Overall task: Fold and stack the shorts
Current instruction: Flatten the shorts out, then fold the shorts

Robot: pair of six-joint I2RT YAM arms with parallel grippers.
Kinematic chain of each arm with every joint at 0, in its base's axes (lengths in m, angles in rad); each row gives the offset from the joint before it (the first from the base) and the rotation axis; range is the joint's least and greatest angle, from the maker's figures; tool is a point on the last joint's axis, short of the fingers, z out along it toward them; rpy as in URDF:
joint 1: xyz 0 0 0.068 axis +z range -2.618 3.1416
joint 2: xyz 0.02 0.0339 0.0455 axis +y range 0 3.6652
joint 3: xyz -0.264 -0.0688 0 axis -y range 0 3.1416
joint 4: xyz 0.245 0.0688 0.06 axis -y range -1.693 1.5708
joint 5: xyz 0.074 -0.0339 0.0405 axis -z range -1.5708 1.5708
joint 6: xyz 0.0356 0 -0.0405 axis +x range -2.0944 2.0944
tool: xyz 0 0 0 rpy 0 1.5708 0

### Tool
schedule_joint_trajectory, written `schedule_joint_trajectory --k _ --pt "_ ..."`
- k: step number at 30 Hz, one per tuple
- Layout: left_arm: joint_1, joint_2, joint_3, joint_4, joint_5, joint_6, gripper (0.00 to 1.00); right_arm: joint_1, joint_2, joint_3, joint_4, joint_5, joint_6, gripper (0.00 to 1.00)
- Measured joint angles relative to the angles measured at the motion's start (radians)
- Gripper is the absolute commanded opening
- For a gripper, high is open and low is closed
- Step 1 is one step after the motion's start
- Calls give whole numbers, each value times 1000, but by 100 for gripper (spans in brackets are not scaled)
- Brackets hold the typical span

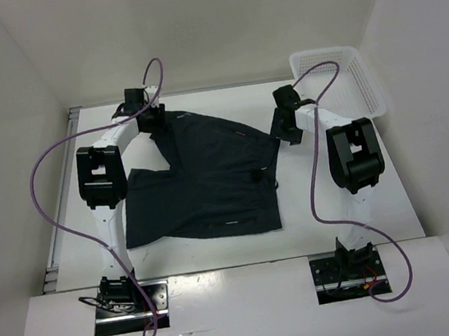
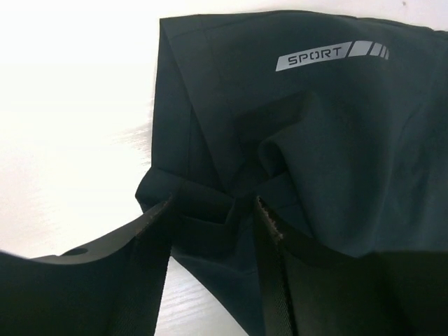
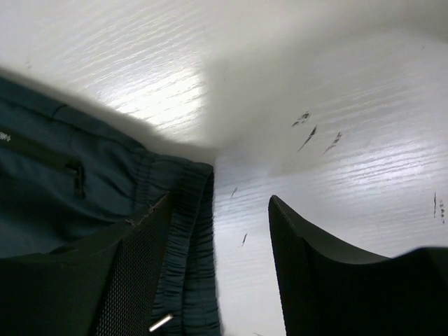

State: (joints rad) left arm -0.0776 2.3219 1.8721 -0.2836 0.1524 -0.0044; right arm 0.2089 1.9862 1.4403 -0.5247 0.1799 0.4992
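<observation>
I will next fold the shorts' far side over the near side, so my right gripper will grab the shorts point(image 1: 210, 182) by the far corner of the gathered waistband.
The dark navy shorts point(image 1: 210, 182) lie spread on the white table, one leg folded toward the far left. My left gripper point(image 1: 146, 116) sits at that far-left corner. In the left wrist view it point(image 2: 213, 206) is open around a bunched fold of the shorts point(image 2: 329, 133), near a grey SPORT label point(image 2: 315, 59). My right gripper point(image 1: 286, 132) is at the shorts' right edge. In the right wrist view it point(image 3: 217, 210) is open, with the gathered waistband point(image 3: 185, 231) just inside its left finger point(image 3: 133, 259) and bare table in the rest of the gap.
A white mesh basket point(image 1: 339, 78) stands at the far right corner, behind the right arm. White walls close in the table on the left, back and right. Purple cables loop over both arms.
</observation>
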Motion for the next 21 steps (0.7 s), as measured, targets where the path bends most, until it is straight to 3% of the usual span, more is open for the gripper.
schedule_joint_trajectory --k 8,11,12,15,17,20,21 --pt "-2 -9 -44 7 -7 0 50 -23 58 43 17 -46 -3 65" --pt "-2 -11 -67 3 -5 2 37 -28 90 64 32 -74 -3 65" --pt "-2 -11 -68 3 -7 0 26 -29 99 66 38 -82 -3 65" --pt "-2 -15 -78 4 -10 -1 12 -33 101 71 45 -110 -3 65" --pt "-2 -23 -88 8 -10 0 3 -37 103 72 49 -131 -3 61" --pt "-2 -43 -110 -1 -11 0 0 -43 103 72 55 -173 -4 45" --pt "-2 -50 -116 -6 -11 0 0 -43 103 71 60 -189 1 35"
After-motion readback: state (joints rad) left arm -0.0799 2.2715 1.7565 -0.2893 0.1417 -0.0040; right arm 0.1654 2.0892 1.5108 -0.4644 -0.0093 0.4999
